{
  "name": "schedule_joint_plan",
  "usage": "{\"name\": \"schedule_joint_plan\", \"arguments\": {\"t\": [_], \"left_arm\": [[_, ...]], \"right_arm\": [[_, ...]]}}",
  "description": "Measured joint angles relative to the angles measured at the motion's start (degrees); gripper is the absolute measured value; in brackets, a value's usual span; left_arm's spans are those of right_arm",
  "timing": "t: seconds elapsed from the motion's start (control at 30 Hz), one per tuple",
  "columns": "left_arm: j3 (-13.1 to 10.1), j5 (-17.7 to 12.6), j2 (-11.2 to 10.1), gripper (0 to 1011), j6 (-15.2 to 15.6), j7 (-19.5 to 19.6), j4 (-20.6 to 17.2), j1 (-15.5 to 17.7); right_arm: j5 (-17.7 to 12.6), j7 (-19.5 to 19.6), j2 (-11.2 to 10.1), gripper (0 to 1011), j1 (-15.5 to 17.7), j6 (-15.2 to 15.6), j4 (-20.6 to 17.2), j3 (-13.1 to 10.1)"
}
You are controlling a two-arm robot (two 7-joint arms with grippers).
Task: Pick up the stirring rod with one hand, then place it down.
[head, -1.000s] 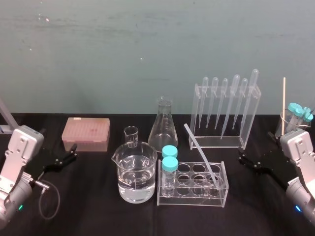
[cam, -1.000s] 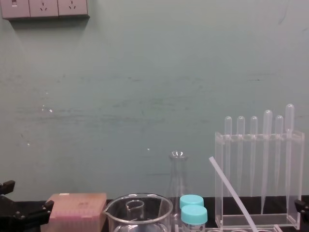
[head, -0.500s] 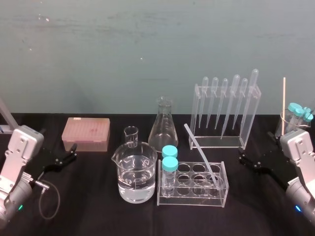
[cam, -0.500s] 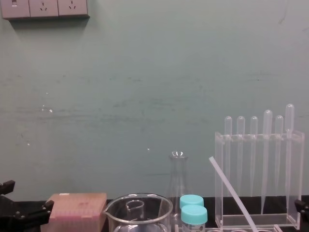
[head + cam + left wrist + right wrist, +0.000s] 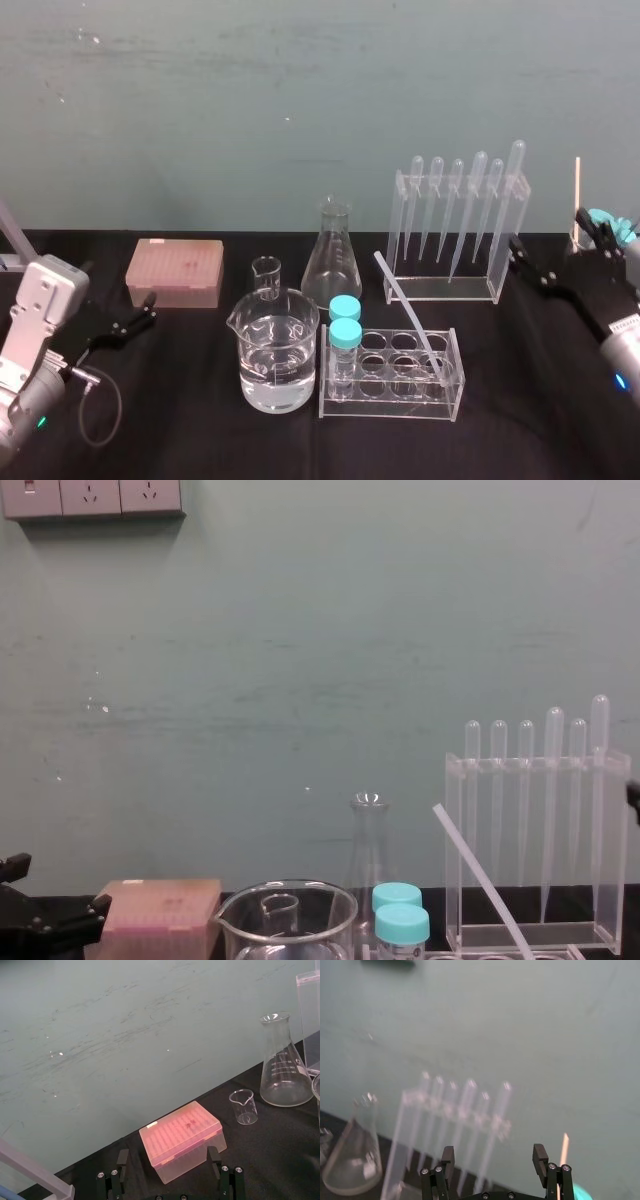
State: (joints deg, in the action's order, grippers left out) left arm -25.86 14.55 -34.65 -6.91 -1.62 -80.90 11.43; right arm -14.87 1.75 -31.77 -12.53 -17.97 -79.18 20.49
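Observation:
Next, my right gripper grabs the stirring rod by its free upper part (image 5: 460,844), since the rod's lower end sits down in the rack hole (image 5: 531,954).
The stirring rod (image 5: 410,315) is a thin translucent-white stick leaning in a right-hand hole of the clear tube rack (image 5: 390,398), its top tilted toward the back left; the chest view shows the rod (image 5: 480,880) from the side. My right gripper (image 5: 547,228) hangs open in the air at the far right, beside the pipette stand and well apart from the rod. In its wrist view the right gripper (image 5: 493,1154) has nothing between its fingers. My left gripper (image 5: 150,308) rests open at the left near the pink box, and the left gripper (image 5: 168,1160) is empty.
A water-filled beaker (image 5: 278,350), a small beaker (image 5: 266,275) and a conical flask (image 5: 335,255) stand left of the rod. Two teal-capped tubes (image 5: 345,322) sit in the rack. A pipette stand (image 5: 455,280) is behind, a pink tip box (image 5: 175,272) at left, a wooden stick (image 5: 577,200) at far right.
My right gripper has lifted and swung back toward the far right, beside the pipette stand. The left arm and the rod have not moved.

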Motion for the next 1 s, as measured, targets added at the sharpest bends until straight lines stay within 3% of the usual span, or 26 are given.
{"name": "schedule_joint_plan", "arguments": {"t": [0.17,0.2,0.23,0.43,0.67,0.7,0.8,1.0], "left_arm": [[0.0,0.0,0.0,1000,0.0,0.0,0.0,0.0],[0.0,0.0,0.0,1000,0.0,0.0,0.0,0.0],[0.0,0.0,0.0,1000,0.0,0.0,0.0,0.0],[0.0,0.0,0.0,1000,0.0,0.0,0.0,0.0],[0.0,0.0,0.0,1000,0.0,0.0,0.0,0.0],[0.0,0.0,0.0,1000,0.0,0.0,0.0,0.0],[0.0,0.0,0.0,1000,0.0,0.0,0.0,0.0],[0.0,0.0,0.0,1000,0.0,0.0,0.0,0.0]], "right_arm": [[-2.0,-5.5,1.0,1003,-2.6,-2.9,1.0,0.5],[-3.3,-8.4,1.2,1003,-3.5,-3.3,1.3,1.0],[-4.9,-11.5,1.4,1003,-4.4,-3.3,1.6,1.5],[-9.6,-21.4,2.3,1003,-6.5,-2.0,2.3,3.6],[-14.7,-32.6,3.4,1003,-8.4,2.7,3.7,6.1],[-14.7,-32.6,3.4,1003,-8.4,2.7,3.7,6.1],[-17.1,-36.1,4.1,1003,-9.2,6.4,4.7,6.5],[-18.7,-37.8,5.0,1003,-10.1,10.9,6.2,6.5]]}}
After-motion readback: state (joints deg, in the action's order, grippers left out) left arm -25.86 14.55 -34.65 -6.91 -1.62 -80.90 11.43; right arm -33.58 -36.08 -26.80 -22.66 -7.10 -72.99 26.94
